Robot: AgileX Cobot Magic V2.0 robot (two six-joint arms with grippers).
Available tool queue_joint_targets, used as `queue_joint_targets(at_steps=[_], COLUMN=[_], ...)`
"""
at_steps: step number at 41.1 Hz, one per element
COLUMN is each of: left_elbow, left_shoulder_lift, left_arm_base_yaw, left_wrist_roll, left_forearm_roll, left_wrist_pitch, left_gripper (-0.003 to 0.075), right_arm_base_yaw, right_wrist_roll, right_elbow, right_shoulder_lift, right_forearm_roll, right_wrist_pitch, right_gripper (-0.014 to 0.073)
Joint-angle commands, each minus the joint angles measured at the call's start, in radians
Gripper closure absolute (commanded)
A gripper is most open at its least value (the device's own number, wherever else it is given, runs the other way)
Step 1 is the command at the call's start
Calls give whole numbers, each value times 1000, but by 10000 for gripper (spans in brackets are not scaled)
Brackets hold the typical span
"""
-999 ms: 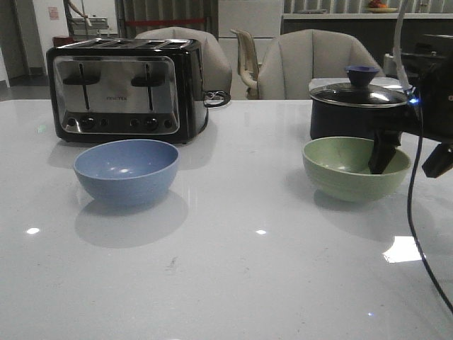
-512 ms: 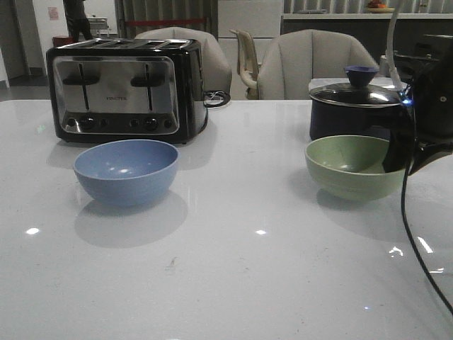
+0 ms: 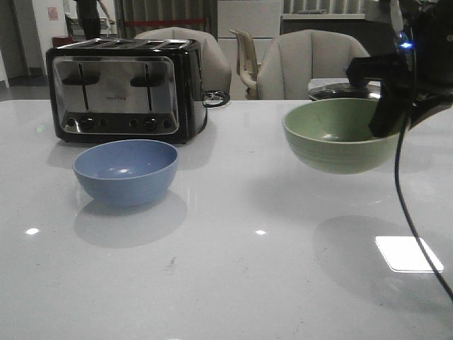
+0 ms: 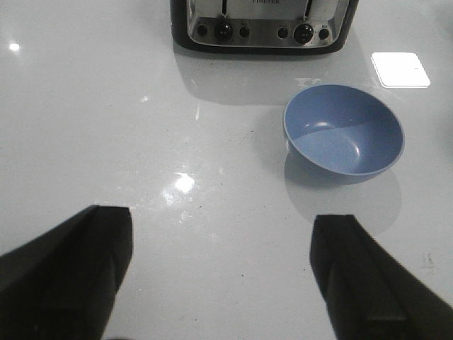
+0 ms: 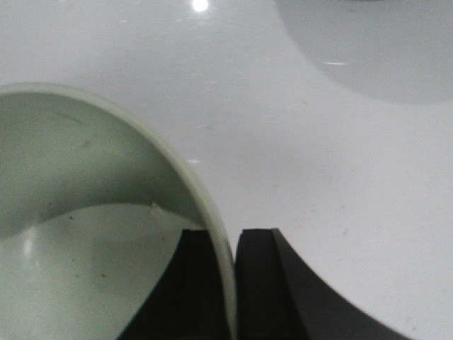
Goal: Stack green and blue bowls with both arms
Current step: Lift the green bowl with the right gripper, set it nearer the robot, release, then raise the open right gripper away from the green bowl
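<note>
The green bowl's base [image 3: 343,170] still hangs above the white table in the front view, so the green bowl stays held in my right gripper for now.
The blue bowl [image 3: 126,171] stands upright and empty on the white table at the left, in front of the toaster; it also shows in the left wrist view [image 4: 344,134]. The green bowl [image 3: 335,134] hangs in the air at the right, well above the table. My right gripper [image 3: 388,120] is shut on its right rim, one finger inside and one outside, as the right wrist view [image 5: 228,244] shows with the green bowl [image 5: 85,234]. My left gripper [image 4: 223,244] is open and empty above bare table, short of the blue bowl. The left arm is out of the front view.
A black-and-chrome toaster [image 3: 124,88] stands behind the blue bowl. The dark lidded saucepan [image 3: 340,90] sits behind the lifted green bowl, mostly hidden. A black cable [image 3: 410,219] hangs from my right arm. Grey chairs [image 3: 311,64] stand behind the table's far edge.
My right gripper has closed on the green bowl's rim and lifted it off the table, up and slightly left. The blue bowl has not moved.
</note>
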Motion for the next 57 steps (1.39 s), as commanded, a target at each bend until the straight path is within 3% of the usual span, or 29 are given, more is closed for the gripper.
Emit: queue_joint_targets(at_steps=[1,13,28,31,38,41,57], left_elbow=[-29,-29,-29,-29,-29,-29,-29], left_shoulder_lift=[3,3,3,3,3,3,3], left_arm_base_yaw=[-6,-6,-6,-6,-6,-6,-6], left_wrist_roll=[-6,-6,-6,-6,-6,-6,-6], left_forearm_roll=[-4,-4,-4,-4,-4,-4,-4], left_wrist_pitch=[-80,-80,-80,-80,-80,-80,-79], left_gripper=[158,158,158,158,158,158,158], right_arm_base_yaw=[66,251,277,277,277,277,277], right_wrist_roll=[-15,-15,-15,-17,-18,-18,-19], right_elbow=[31,208,220,220,218,215,218], right_shoulder_lift=[-100,-108,-14,-12,-13,-23,-340], right_forearm_roll=[5,98,156,156,155,154,45], right_wrist_pitch=[-38,-159,-261,-259,-255,-252,-111], right_gripper=[559,559,551,495,215,156,153])
